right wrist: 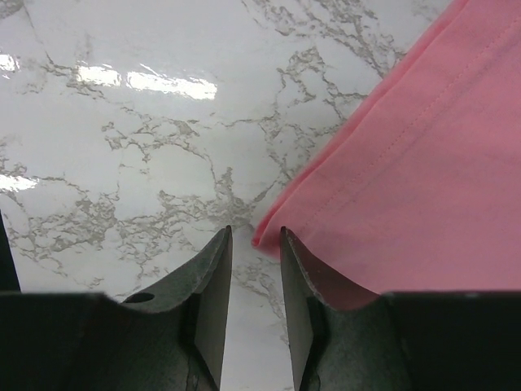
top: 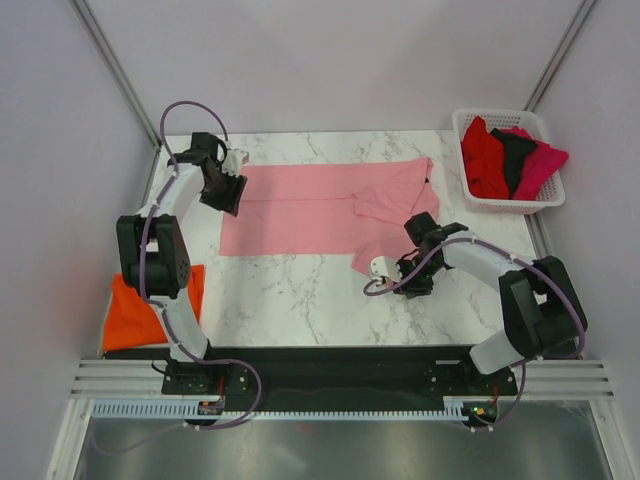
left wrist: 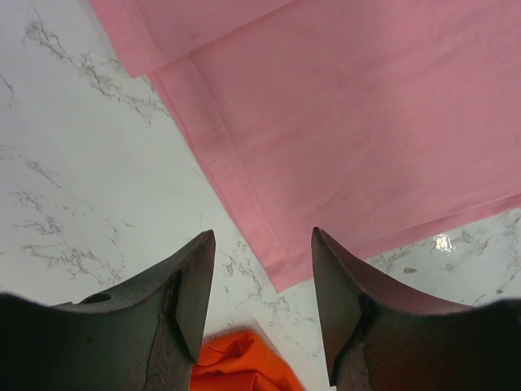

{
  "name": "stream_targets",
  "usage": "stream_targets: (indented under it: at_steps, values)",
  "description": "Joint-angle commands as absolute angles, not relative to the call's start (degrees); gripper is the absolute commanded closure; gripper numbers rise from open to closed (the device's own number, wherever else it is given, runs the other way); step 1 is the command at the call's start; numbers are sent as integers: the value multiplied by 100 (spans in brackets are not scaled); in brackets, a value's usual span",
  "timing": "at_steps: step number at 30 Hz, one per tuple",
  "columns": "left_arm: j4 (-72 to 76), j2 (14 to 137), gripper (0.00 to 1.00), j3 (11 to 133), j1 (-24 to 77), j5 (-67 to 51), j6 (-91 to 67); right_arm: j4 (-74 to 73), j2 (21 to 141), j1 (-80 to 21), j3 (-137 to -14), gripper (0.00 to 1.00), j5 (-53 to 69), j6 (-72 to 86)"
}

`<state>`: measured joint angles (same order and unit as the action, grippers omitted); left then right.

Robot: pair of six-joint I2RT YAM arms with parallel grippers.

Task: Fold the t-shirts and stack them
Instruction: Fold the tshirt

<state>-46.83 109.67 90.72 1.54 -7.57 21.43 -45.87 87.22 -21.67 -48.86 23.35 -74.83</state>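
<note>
My right gripper grabs the light pink t-shirt's near flap by its hem tip next, to fold the t-shirt's near side over.
A light pink t-shirt lies spread on the marble table, its right part folded over. My left gripper is open and empty over the shirt's left edge. In the left wrist view the shirt's corner lies below the open fingers. My right gripper is by the shirt's lower right flap, its jaws a narrow gap apart. In the right wrist view the pink hem's tip sits at the fingertips, with marble showing between them. An orange t-shirt lies at the near left.
A white basket at the far right holds red, black and magenta shirts. The orange shirt also shows in the left wrist view. A black rail runs along the table's near edge.
</note>
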Motion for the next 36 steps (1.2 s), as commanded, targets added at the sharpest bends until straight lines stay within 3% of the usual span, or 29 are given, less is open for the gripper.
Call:
stream_targets:
  at_steps: [1,3,4,5,8,15,36]
  values:
    - [-4711,10635,42,8983,36,-738,2162,-4369,8754,-2232,-4764,63,2330,-7567]
    - [-4746,10556,43,8825,9,-764,2127,-4333,8754,-2259,-4737,72,2224,-7567]
    - [-4755,10495,43,8746,9,-826,2127,-4307,8754,-2259,-4711,85,2128,-7567]
    - [-4798,10433,43,8528,9,-852,2144,-4307,8745,-2259,-4702,91,2101,-7559]
    - [-4877,10126,43,8062,-289,-1010,2232,-4298,8657,-2259,-4702,100,2083,-7445]
    - [-5001,9747,43,7330,-562,-1230,2356,-4228,8709,-2259,-4851,100,2171,-7075]
    - [-4825,11065,52,7936,-571,-1309,2145,-4245,8780,-2285,-5010,100,2144,-6812]
